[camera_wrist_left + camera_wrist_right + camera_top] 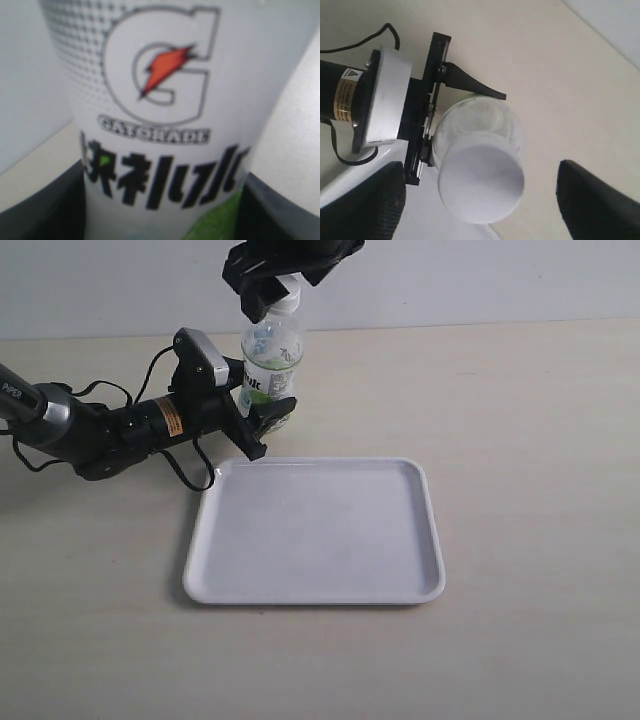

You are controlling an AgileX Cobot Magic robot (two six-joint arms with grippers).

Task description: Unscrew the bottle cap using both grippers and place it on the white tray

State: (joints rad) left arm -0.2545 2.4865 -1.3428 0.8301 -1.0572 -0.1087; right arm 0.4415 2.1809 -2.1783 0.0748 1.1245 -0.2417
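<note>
The bottle cap needs to be unscrewed and put on the white tray (315, 570). My right gripper next needs to grab the cap by its round side (289, 296).
The bottle (272, 360) stands upright just behind the white tray (315, 570), its label (160, 100) filling the left wrist view. My left gripper (262, 418) (160, 212) is shut on the bottle's lower body, with a black finger (35, 210) pressed against each side. The white bottle cap (481, 184) sits on the neck. My right gripper (274, 288) (480, 170) hangs over the cap from above, open wide. Its fingers (365, 200) stand on either side of the cap with clear gaps and do not touch it. In the exterior view the right gripper partly hides the cap (290, 288).
The left arm (90, 430) lies low across the tabletop from the left edge, with a black cable (185, 470) looping beside it. The beige tabletop (530, 440) stretches to the right and in front of the tray. A pale wall (480, 280) runs along the back.
</note>
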